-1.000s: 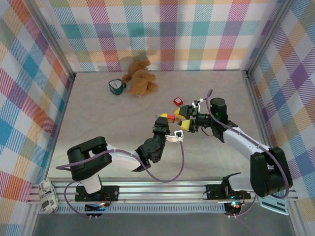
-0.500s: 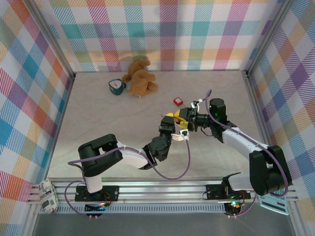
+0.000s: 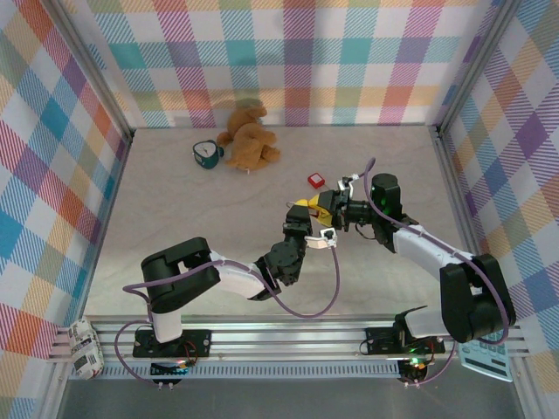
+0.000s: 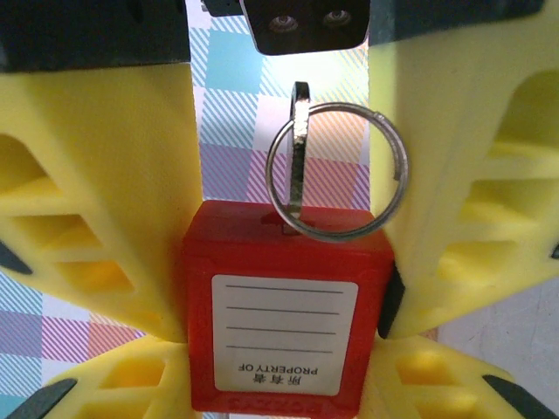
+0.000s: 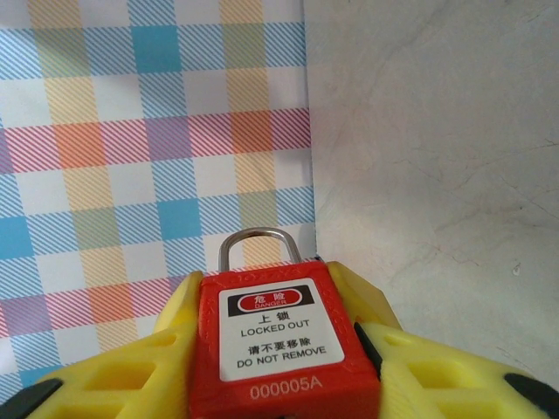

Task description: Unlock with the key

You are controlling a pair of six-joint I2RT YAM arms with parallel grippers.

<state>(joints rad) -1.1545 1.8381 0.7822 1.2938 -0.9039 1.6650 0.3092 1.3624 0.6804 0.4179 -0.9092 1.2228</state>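
My right gripper's yellow fingers sit against both sides of the red padlock beside its label, so it is now time for my left gripper to release the padlock.
My left gripper is shut on a red padlock, whose white "PROPERTY OF" label faces its camera. The key is a thin strip of pale metal that stands out of the padlock's far end with a steel ring through it. In the right wrist view my right gripper hugs the sides of the same padlock, danger label up and shackle free beyond. From above, both grippers meet mid-table, left and right.
A second red padlock lies on the table just behind the grippers. A brown teddy bear and a small teal clock sit near the back wall. Plaid walls close three sides.
The right gripper has closed in from wide open onto the padlock. The left arm shifted slightly right early on and now holds still with the padlock.
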